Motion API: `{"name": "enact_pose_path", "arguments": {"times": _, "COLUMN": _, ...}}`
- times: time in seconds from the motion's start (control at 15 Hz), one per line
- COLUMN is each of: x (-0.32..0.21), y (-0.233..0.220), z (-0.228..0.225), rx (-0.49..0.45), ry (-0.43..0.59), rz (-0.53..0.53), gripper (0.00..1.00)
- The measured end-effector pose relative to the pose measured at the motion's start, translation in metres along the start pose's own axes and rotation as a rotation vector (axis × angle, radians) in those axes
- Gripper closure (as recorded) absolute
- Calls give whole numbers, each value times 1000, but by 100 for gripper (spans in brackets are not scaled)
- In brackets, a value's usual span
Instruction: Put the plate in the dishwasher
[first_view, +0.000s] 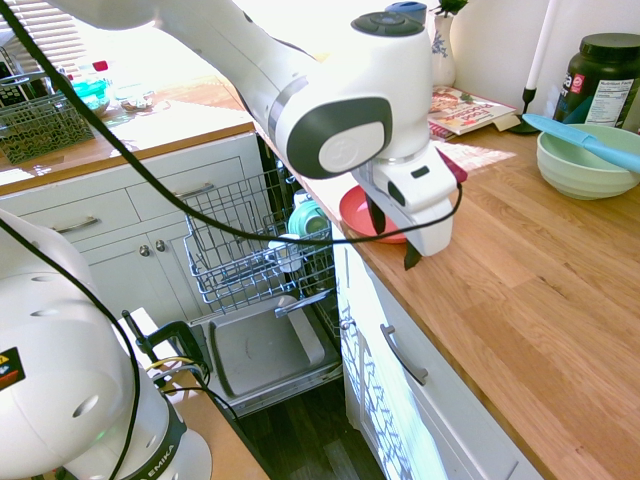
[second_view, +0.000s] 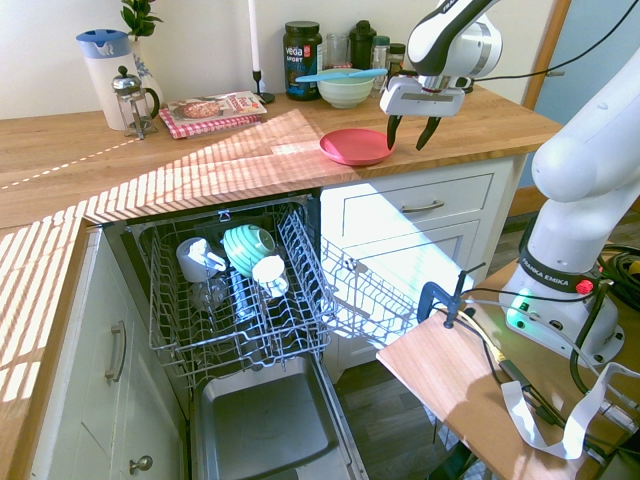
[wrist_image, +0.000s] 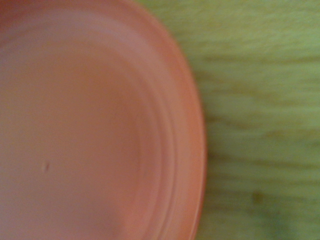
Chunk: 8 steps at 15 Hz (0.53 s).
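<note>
The plate's round side is far wider than my open fingers, so my gripper should next grab the plate by its thin raised rim (second_view: 391, 146) (wrist_image: 194, 135).
The coral-red plate (second_view: 355, 147) lies flat on the wooden counter above the dishwasher (second_view: 235, 290). My gripper (second_view: 411, 133) hangs open just off the plate's right rim in the second exterior view, low over the counter, with nothing between its fingers. In the first exterior view the arm hides only part of the plate (first_view: 355, 212), and the gripper (first_view: 392, 237) sits at its right edge. The wrist view shows the plate (wrist_image: 90, 130) close up, with its rim against bare counter wood (wrist_image: 260, 125). The dishwasher (first_view: 250, 245) stands open, with its wire rack pulled out and its door down.
The rack holds a teal bowl (second_view: 248, 245) and white cups (second_view: 195, 258). A pale green bowl (first_view: 585, 160) with a blue spatula stands behind the plate. A magazine (second_view: 212, 108), a French press (second_view: 132, 98) and a jug stand further along. A cutlery basket (first_view: 40, 115) sits on the far counter.
</note>
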<state>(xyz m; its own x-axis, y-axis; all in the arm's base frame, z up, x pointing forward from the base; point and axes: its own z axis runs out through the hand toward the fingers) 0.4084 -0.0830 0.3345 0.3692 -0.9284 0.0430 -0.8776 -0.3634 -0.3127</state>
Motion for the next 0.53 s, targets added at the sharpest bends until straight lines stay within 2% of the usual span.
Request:
{"name": "enact_pose_path", "arguments": {"times": 0.13, "x": 7, "y": -4, "z": 12, "rx": 77, "ry": 3, "rz": 15, "gripper": 0}}
{"name": "enact_pose_path", "arguments": {"times": 0.2, "x": 10, "y": -12, "z": 16, "rx": 104, "ry": -12, "rz": 4, "gripper": 100}}
{"name": "enact_pose_path", "arguments": {"times": 0.53, "x": 32, "y": -48, "z": 31, "rx": 185, "ry": -154, "rz": -136, "gripper": 100}}
